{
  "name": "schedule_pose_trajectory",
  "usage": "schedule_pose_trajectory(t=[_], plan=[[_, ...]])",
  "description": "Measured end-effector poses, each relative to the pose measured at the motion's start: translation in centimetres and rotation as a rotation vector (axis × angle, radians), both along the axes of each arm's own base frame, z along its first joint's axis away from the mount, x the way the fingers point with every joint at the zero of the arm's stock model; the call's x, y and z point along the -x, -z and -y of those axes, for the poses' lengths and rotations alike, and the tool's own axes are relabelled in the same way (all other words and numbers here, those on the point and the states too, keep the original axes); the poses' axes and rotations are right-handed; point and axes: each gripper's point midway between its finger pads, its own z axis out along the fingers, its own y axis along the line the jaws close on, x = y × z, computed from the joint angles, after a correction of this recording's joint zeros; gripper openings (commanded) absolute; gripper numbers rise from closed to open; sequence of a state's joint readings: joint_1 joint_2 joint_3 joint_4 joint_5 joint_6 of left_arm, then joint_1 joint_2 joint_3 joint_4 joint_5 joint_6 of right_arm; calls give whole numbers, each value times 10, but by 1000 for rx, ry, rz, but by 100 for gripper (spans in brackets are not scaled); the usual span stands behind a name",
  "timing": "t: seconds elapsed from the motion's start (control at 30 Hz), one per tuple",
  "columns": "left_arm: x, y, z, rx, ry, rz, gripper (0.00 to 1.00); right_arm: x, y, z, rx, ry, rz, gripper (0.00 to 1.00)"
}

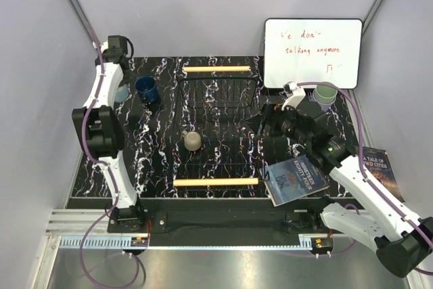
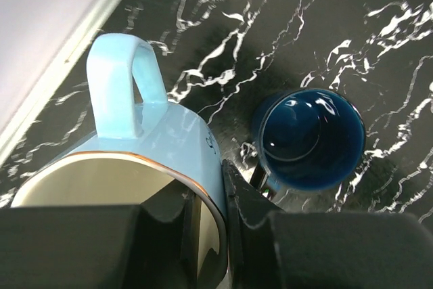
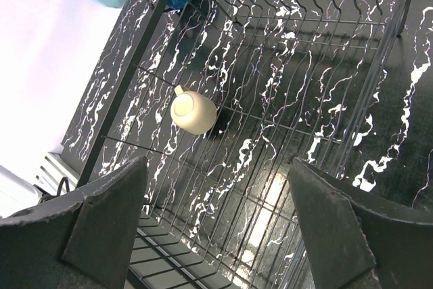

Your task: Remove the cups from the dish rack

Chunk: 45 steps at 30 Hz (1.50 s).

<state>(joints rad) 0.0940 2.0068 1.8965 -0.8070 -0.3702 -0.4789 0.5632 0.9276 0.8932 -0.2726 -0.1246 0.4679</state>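
Note:
The light blue mug (image 1: 122,94) goes down by the navy mug next, before my left gripper releases it. It hangs above the table and would drop if I opened now.
The black wire dish rack (image 1: 223,99) with wooden bar handles lies mid-table. A beige handled mug (image 1: 193,141) (image 3: 193,113) stands inside it, near its front left. My left gripper (image 1: 119,84) (image 2: 218,191) is shut on the rim of the light blue mug (image 1: 122,94) (image 2: 169,143), one finger inside and one outside, left of the rack. The navy mug (image 1: 147,90) (image 2: 311,137) stands on the table just beside it. My right gripper (image 1: 268,124) (image 3: 218,167) hangs open over the rack's right side, nothing between its fingers. A pale green tumbler (image 1: 325,94) stands at the far right.
A white whiteboard (image 1: 312,52) leans at the back right. Two books lie at the right front: one (image 1: 295,179) under my right arm, another (image 1: 383,167) near the table's edge. A white wall runs close along the left of the light blue mug.

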Motion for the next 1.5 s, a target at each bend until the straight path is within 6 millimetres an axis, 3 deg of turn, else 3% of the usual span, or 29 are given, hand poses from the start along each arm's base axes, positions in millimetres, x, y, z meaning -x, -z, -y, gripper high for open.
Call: schedule_pose_trajectory(t=[0.17,0.3,0.6,0.8,0.93,1.07,1.37,1.5], plan=[[-15,41,3,35,17,-49,0,-4,3,-3,2,0,-3,92],[-22,60,2,58,22,-63,0,-7,8,-4,10,0,-16,91],[-40,72,-5,98,18,-27,0,-16,22,-10,31,-1,-48,91],[-47,87,-5,118,24,-36,0,-17,23,-11,32,0,-49,91],[-49,86,-5,125,25,-29,0,-17,23,-11,31,1,-47,91],[-49,86,-6,129,17,-26,23,-18,22,-11,29,1,-45,91],[-53,81,-6,138,4,1,56,-17,21,-11,27,1,-42,91],[-53,64,-6,143,-1,36,68,-17,19,-11,21,1,-38,92]])
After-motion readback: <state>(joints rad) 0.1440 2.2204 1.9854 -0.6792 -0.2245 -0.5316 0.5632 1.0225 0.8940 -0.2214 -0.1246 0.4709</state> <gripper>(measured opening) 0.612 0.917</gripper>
